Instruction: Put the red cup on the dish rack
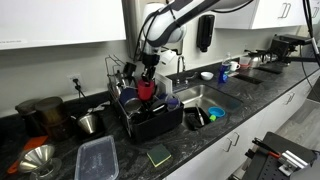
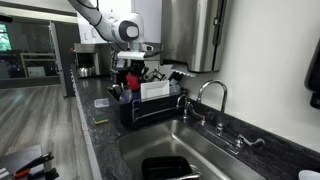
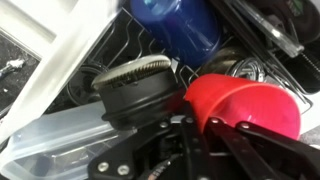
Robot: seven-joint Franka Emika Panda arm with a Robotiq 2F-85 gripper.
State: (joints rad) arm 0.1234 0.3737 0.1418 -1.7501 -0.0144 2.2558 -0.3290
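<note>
The red cup is hanging tilted above the crowded rack and would come down short if I opened now, so I should lower it inside before my gripper releases it.
The red cup (image 1: 146, 90) is held by its rim in my gripper (image 1: 148, 78), just above the black dish rack (image 1: 150, 122) on the dark counter. In the wrist view the red cup (image 3: 245, 105) fills the right side, with the gripper fingers (image 3: 200, 135) closed on its near rim. Below it, inside the rack, lie a blue cup (image 3: 180, 30) and a black round lid-like item (image 3: 135, 85). In an exterior view the gripper (image 2: 133, 66) hangs over the rack (image 2: 150, 108); the cup is clearly visible there.
A clear rectangular container (image 1: 97, 158) and a green sponge (image 1: 158, 155) lie on the counter in front of the rack. The sink (image 1: 205, 105) with its faucet (image 2: 212, 95) is beside the rack. Metal pots (image 1: 88, 122) stand on the other side.
</note>
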